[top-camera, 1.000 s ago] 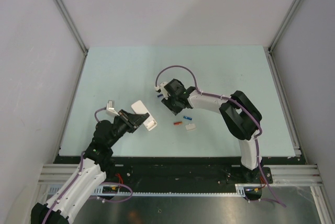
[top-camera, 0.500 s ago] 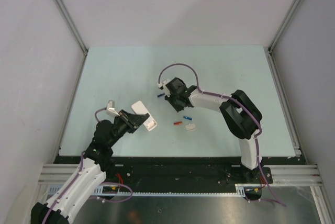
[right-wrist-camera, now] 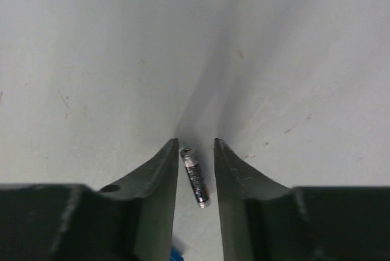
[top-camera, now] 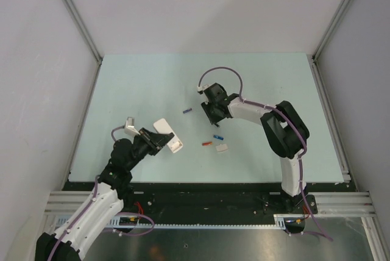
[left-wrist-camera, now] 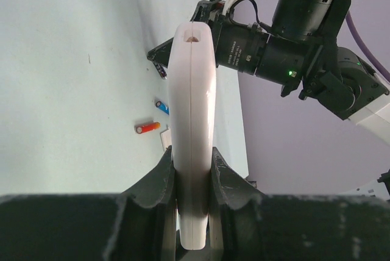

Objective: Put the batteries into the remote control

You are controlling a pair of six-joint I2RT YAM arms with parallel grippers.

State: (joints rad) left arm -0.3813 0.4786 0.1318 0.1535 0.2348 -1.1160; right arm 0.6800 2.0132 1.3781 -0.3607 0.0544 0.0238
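Observation:
The black battery [top-camera: 216, 125] [right-wrist-camera: 195, 178] lies between my right gripper's low fingers, so it is now time to close my right gripper. Closing now would catch the battery.
My left gripper [top-camera: 156, 141] is shut on the white remote control [top-camera: 168, 134], held edge-on and off the table; the left wrist view shows its white edge [left-wrist-camera: 192, 121] clamped between the fingers. My right gripper [top-camera: 212, 112] is low over the table, its jaws a little apart around a black battery [right-wrist-camera: 195, 178] that lies on the table between them, apparently untouched. A purple battery [top-camera: 187, 111] lies to the left of the right gripper. A blue battery [top-camera: 217, 136] and an orange-red battery [top-camera: 207, 143] lie nearer the arms.
A small white cover piece [top-camera: 222, 147] lies beside the orange-red battery. The pale green table [top-camera: 134, 84] is walled by grey panels at left, right and back. The right arm [left-wrist-camera: 286, 47] reaches across behind the remote in the left wrist view.
My right gripper has moved to the right and farther back, away from the purple battery, which now lies fully uncovered. The left gripper with the remote has stayed put.

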